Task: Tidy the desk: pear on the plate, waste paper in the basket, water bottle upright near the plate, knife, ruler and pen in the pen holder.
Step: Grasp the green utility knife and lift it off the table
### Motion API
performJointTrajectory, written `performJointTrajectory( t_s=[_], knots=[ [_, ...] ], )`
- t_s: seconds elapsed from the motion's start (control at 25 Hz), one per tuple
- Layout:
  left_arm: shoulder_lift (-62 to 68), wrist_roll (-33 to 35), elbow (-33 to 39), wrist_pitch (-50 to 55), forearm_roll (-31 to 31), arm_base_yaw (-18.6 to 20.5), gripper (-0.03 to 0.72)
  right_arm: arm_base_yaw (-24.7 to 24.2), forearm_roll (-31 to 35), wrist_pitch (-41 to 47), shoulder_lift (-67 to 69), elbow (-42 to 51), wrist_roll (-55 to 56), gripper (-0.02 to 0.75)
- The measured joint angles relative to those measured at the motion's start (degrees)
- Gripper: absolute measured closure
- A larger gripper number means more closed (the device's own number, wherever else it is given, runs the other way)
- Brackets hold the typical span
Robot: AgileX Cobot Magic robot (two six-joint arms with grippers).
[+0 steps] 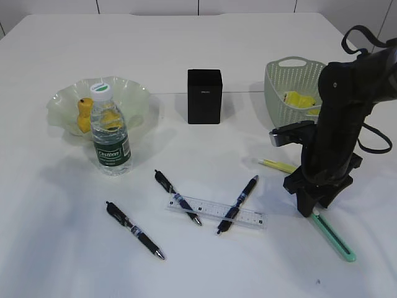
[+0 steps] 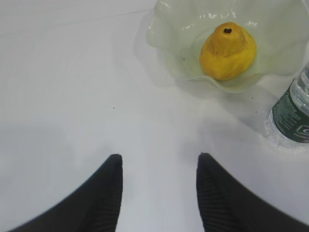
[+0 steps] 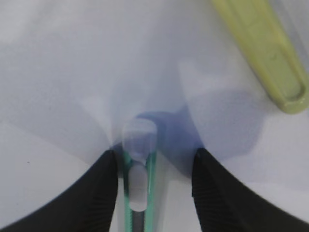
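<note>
I will next grab the green utility knife by its slider end (image 3: 138, 159) with my right gripper. Then I can tidy it into the pen holder.
The mint-green knife (image 1: 335, 237) lies on the desk (image 1: 56, 248) at the front right. My right gripper (image 1: 308, 208) points down over its far end, open. In the right wrist view the knife (image 3: 139, 186) lies between the spread fingers (image 3: 99, 193), closer to the left one, and my right gripper (image 3: 154, 157) is not closed on it. The pear (image 2: 227, 50) sits in the green plate (image 2: 169, 34), with the water bottle (image 1: 110, 133) upright beside it. My left gripper (image 2: 159, 162) hangs open over bare desk. The waste paper (image 1: 298, 99) lies in the basket (image 1: 282, 87). Three pens (image 1: 177, 197) and the ruler (image 1: 217, 212) lie in front of the pen holder (image 1: 205, 96).
A yellow-green flat handle (image 1: 279, 165) lies just left of the right arm; in the right wrist view this handle (image 3: 270, 53) is at the upper right. Two pens lie across the ruler and a third pen (image 1: 134, 230) lies further left.
</note>
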Motion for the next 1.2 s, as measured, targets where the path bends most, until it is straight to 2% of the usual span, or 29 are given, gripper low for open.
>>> performJointTrajectory(
  t_s=[0.6, 0.72, 1.12, 1.2],
  knots=[
    [0.0, 0.0, 0.0, 0.0, 0.0, 0.0, 0.339, 0.0, 0.0, 0.0, 0.0, 0.0, 0.2, 0.370],
    [0.0, 0.0, 0.0, 0.0, 0.0, 0.0, 0.339, 0.0, -0.1, -0.1, 0.0, 0.0, 0.2, 0.405],
    [0.0, 0.0, 0.0, 0.0, 0.0, 0.0, 0.339, 0.0, 0.0, -0.4, 0.0, 0.0, 0.2, 0.591],
    [0.0, 0.0, 0.0, 0.0, 0.0, 0.0, 0.339, 0.0, 0.5, -0.5, 0.0, 0.0, 0.2, 0.606]
  ],
)
